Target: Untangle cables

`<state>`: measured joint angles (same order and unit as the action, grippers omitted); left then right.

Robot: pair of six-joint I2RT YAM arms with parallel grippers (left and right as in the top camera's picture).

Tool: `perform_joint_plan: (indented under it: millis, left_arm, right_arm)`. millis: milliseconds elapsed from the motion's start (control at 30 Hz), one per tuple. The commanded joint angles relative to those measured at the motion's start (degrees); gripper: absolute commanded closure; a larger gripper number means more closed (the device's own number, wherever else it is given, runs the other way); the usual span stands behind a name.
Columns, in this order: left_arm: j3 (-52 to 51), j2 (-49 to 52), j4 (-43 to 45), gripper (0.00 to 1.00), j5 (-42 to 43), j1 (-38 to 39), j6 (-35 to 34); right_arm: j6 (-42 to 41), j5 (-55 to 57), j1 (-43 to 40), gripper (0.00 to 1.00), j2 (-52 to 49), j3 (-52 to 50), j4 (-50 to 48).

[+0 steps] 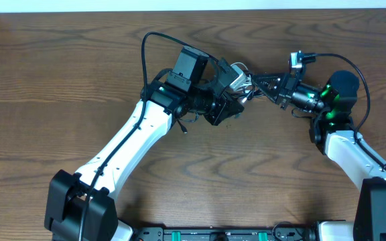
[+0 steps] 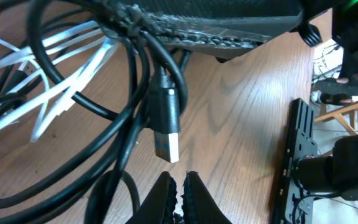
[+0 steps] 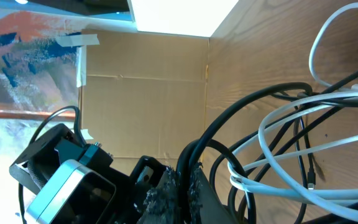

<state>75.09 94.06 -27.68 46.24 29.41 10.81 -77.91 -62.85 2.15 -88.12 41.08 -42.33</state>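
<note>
The black cable in my fingers is high above the wooden table, so it needs to go lower before my right gripper releases it.
The cables lie in a tangle at the upper middle of the wooden table, between the two grippers. In the left wrist view a black USB plug with a silver end hangs among thick black cords, and the white cable runs at the left. My left gripper is shut with nothing between its fingers, just below the plug; it also shows overhead. My right gripper is shut on a black cable that loops up out of its jaws, with white loops beside it. Overhead it touches the tangle's right side.
A cardboard panel stands beyond the table's left edge. The left arm's camera housing sits close to the right jaws. A black frame runs along the table's front edge. Bare wood surrounds the tangle.
</note>
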Motion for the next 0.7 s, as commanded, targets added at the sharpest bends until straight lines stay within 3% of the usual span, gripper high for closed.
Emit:
perform_joint_plan:
  millis: [0, 667]
  left_arm:
    - [0.76, 0.44, -0.07, 0.92, -1.07, 0.04, 1.16]
    - [0.76, 2.12, 1.27, 0.92, -1.03, 0.04, 0.90]
  right_arm:
    - [-0.94, -1.86, 0.20, 0.99, 0.35, 0.33, -0.55]
    - [0.50, -2.95, 3.32, 0.99, 0.35, 0.33, -0.31]
